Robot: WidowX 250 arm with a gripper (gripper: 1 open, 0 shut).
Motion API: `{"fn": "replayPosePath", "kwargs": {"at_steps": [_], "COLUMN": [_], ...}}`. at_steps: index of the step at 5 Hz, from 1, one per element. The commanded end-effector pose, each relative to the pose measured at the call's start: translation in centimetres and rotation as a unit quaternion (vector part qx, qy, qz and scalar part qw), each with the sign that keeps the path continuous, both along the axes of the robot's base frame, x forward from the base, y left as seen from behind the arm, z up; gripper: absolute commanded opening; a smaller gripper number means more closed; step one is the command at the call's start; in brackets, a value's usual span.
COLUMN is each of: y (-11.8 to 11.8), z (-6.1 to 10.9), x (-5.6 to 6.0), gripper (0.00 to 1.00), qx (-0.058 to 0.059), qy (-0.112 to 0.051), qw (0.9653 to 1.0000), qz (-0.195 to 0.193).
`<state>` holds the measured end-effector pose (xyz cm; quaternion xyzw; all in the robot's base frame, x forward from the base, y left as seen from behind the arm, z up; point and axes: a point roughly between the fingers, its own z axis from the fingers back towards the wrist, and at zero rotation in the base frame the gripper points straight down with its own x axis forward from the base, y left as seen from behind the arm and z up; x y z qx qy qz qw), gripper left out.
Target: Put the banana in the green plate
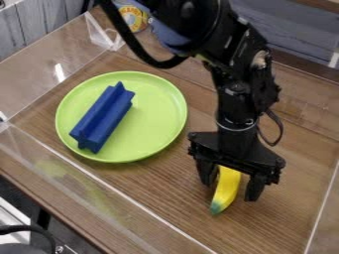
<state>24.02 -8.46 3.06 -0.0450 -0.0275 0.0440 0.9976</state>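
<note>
The banana needs to go in the green plate [157, 123], so my gripper should next grab the banana by its middle [229, 183] and leave its greenish tip free.
The banana [225, 190] lies on the wooden table to the right of the green plate [157, 123], its greenish tip toward the front edge. My gripper [233, 180] points straight down over the banana's upper half, open, with one black finger on each side of the fruit. Its fingers [200, 171] reach down close to the table. The top end of the banana is hidden behind the gripper body. The plate holds a blue ridged block [102, 115] on its left half.
Clear acrylic walls [54, 169] ring the table, with a low front-left wall and a panel at the back left. The black arm [232, 69] rises above the gripper toward the top of the view.
</note>
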Motion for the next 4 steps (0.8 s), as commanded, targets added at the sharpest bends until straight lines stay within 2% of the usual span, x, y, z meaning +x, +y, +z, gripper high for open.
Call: {"fn": "replayPosePath", "kwargs": {"at_steps": [1, 4], "y": [-0.18, -0.21], "z": [0.56, 0.78], "x": [0.62, 1.2], "gripper": [1.0, 1.0], "qx": [-0.002, 0.002], "qy": [-0.014, -0.02], "qw": [0.9999, 0.9998], "qz": [-0.003, -0.008]}}
